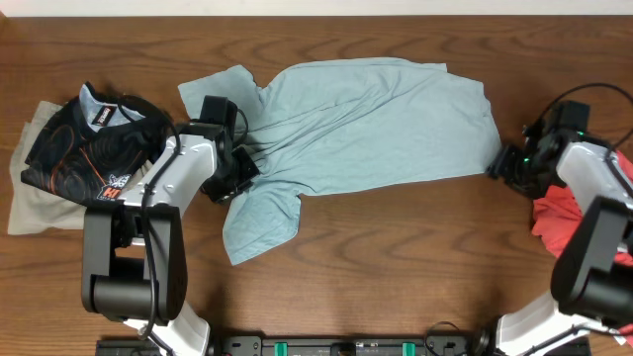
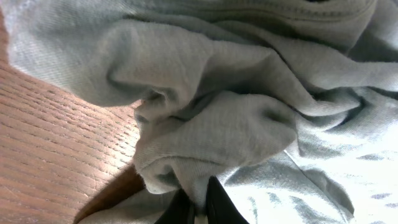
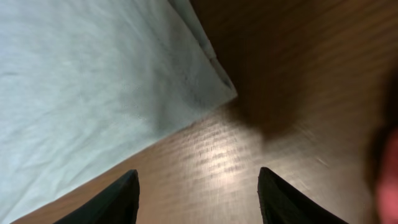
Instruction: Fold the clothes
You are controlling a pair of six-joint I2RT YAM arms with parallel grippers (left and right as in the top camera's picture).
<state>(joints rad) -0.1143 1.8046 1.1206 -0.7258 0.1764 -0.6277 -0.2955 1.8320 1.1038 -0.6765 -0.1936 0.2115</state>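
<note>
My right gripper grabs the hem corner opposite my left gripper's hold next, to spread and fold the light blue t-shirt [image 1: 366, 119].
A light blue t-shirt [image 1: 366, 119] lies spread across the middle of the table, with one sleeve hanging toward the front [image 1: 259, 222]. My left gripper [image 1: 240, 170] is shut on a bunched fold of the t-shirt near that sleeve; in the left wrist view the fingers [image 2: 200, 205] pinch the fabric [image 2: 236, 124]. My right gripper [image 1: 502, 163] is open and empty just off the shirt's right corner. In the right wrist view its fingers [image 3: 198, 193] straddle bare wood beside the shirt's hem corner [image 3: 93, 81].
A black patterned garment [image 1: 89, 148] lies on a beige cloth [image 1: 40, 208] at the left. A red garment [image 1: 564, 213] lies at the right edge, behind my right arm. The table's front part is bare wood [image 1: 396, 257].
</note>
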